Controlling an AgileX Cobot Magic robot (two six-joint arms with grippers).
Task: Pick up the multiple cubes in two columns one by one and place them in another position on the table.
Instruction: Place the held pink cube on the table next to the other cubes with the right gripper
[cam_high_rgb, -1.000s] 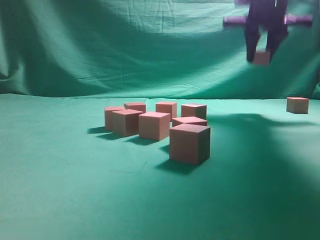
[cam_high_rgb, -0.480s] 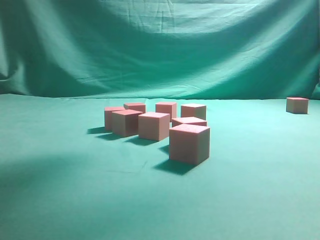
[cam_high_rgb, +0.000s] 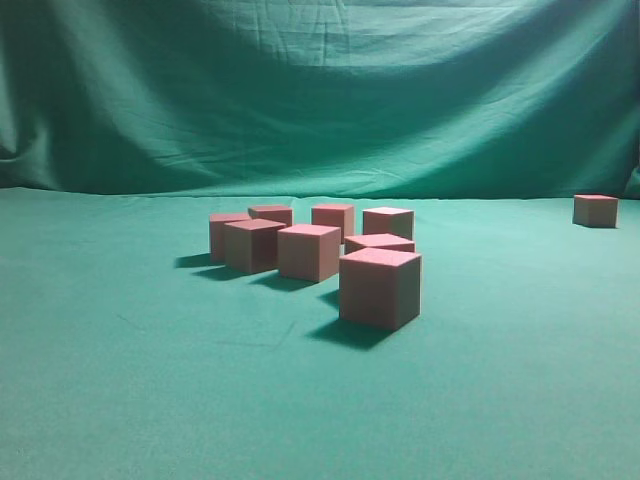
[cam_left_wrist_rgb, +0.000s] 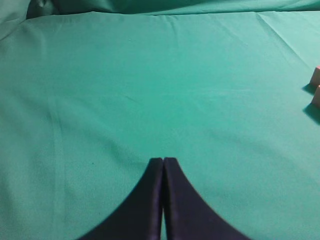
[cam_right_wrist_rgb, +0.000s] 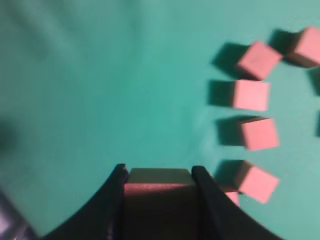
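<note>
The robot's right gripper needs to stay closed on the held cube, because the cube hangs high above the green table and the cubes there. The gripper should lower about 16 cm first, then open to let go of the cube.
Several reddish-pink cubes (cam_high_rgb: 309, 251) stand in two rough columns on the green table (cam_high_rgb: 150, 380), the nearest one (cam_high_rgb: 379, 287) largest in view. One more cube (cam_high_rgb: 595, 210) sits alone at the far right. My right gripper (cam_right_wrist_rgb: 157, 172) is shut on a cube (cam_right_wrist_rgb: 158, 192) and holds it high above the table; the column cubes (cam_right_wrist_rgb: 251, 95) lie below at the right of the right wrist view. My left gripper (cam_left_wrist_rgb: 163, 161) is shut and empty over bare cloth. Two cube edges (cam_left_wrist_rgb: 316, 86) show at the right edge of the left wrist view. Neither gripper shows in the exterior view.
A draped green cloth backdrop (cam_high_rgb: 320, 90) rises behind the table. Bare green cloth stretches in front of and to the left of the cube group.
One second ago the right gripper with a cube hung at the exterior view's top right; it has since risen out of that view. The cubes on the table have not moved.
</note>
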